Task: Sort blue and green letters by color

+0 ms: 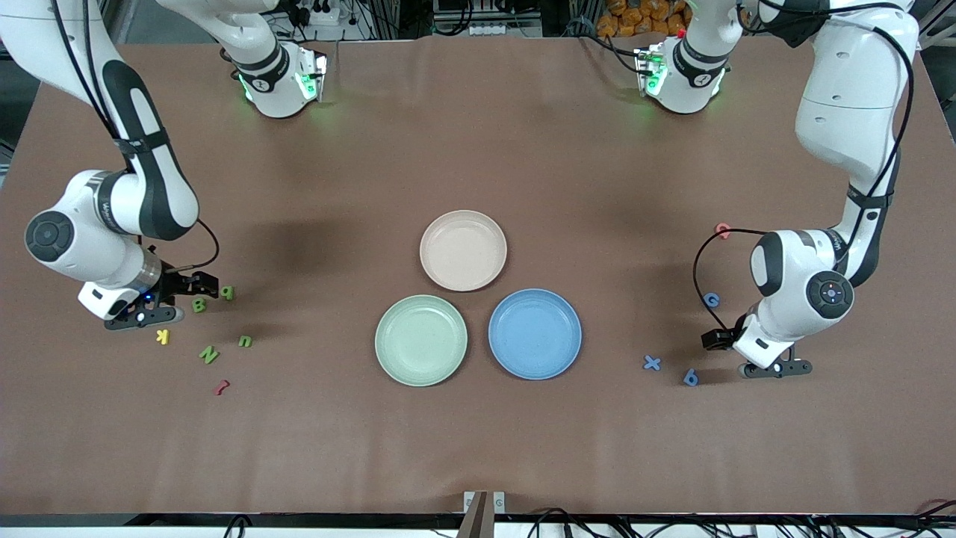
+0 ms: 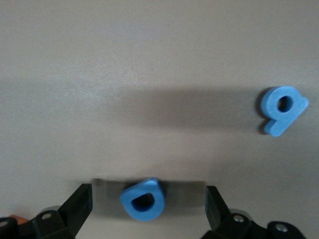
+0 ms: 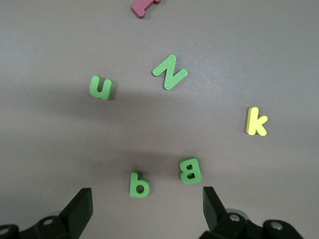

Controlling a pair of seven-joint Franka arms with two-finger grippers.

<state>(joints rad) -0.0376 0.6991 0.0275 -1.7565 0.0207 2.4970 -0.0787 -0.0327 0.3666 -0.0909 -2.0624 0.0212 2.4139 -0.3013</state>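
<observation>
My left fingers are low beside the D and would hold it, so they should close on the blue D.
Four green letters lie toward the right arm's end: b, B, u and N. My right gripper hangs open low over the table beside b and B, with nothing between its fingers. Toward the left arm's end lie blue G, X and b. My left gripper is open and low, and a blue D lies between its fingers, apart from both. The hand hides the D in the front view.
Three empty plates sit mid-table: green, blue and beige. A yellow k and a dark red piece lie among the green letters. A pink letter lies by the left arm.
</observation>
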